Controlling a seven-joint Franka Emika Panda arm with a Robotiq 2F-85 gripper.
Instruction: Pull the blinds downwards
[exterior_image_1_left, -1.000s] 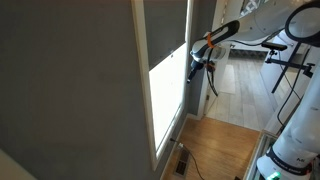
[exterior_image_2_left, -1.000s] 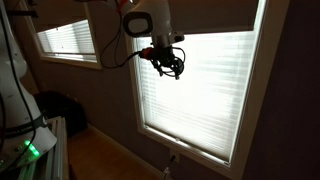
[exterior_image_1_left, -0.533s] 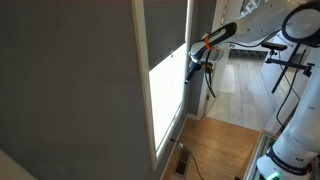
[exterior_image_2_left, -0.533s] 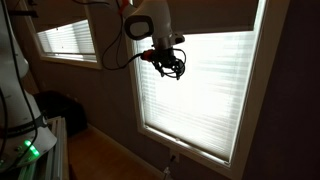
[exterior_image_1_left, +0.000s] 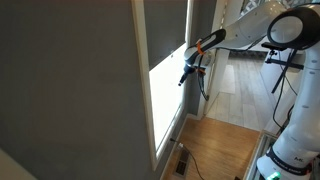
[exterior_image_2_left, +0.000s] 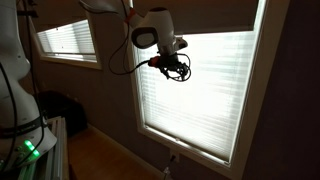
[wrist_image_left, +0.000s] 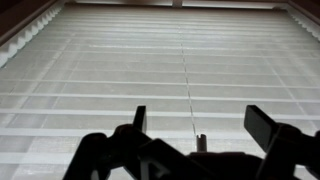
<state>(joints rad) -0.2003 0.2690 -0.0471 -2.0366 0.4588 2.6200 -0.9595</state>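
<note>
I should grab the thin cord by its dark hanging end next, with my gripper's fingers closing from either side. Then I can pull the blinds downwards.
The blinds (exterior_image_1_left: 165, 35) are a dark grey shade over the upper part of the white-framed window; the straight bottom edge sits just above the bright pane (exterior_image_1_left: 166, 100). In an exterior view the dark shade (exterior_image_2_left: 215, 14) is a band at the window top, with bright horizontal slats (exterior_image_2_left: 205, 90) below. My gripper (exterior_image_1_left: 186, 74) is close to the pane, just under the shade's bottom edge, and it also shows in an exterior view (exterior_image_2_left: 178, 69). In the wrist view my gripper (wrist_image_left: 200, 125) is open and empty, facing white slats (wrist_image_left: 150, 60) and a thin cord (wrist_image_left: 187, 80).
A broad grey wall panel (exterior_image_1_left: 70, 90) stands beside the window. A wooden floor (exterior_image_1_left: 220, 150) lies below, with a white robot base (exterior_image_1_left: 285, 155) nearby. A second window with slats (exterior_image_2_left: 68, 40) is further along the wall.
My gripper has moved closer to the window pane and slightly lower, and the arm has stretched out further. The shade's bottom edge has not moved.
</note>
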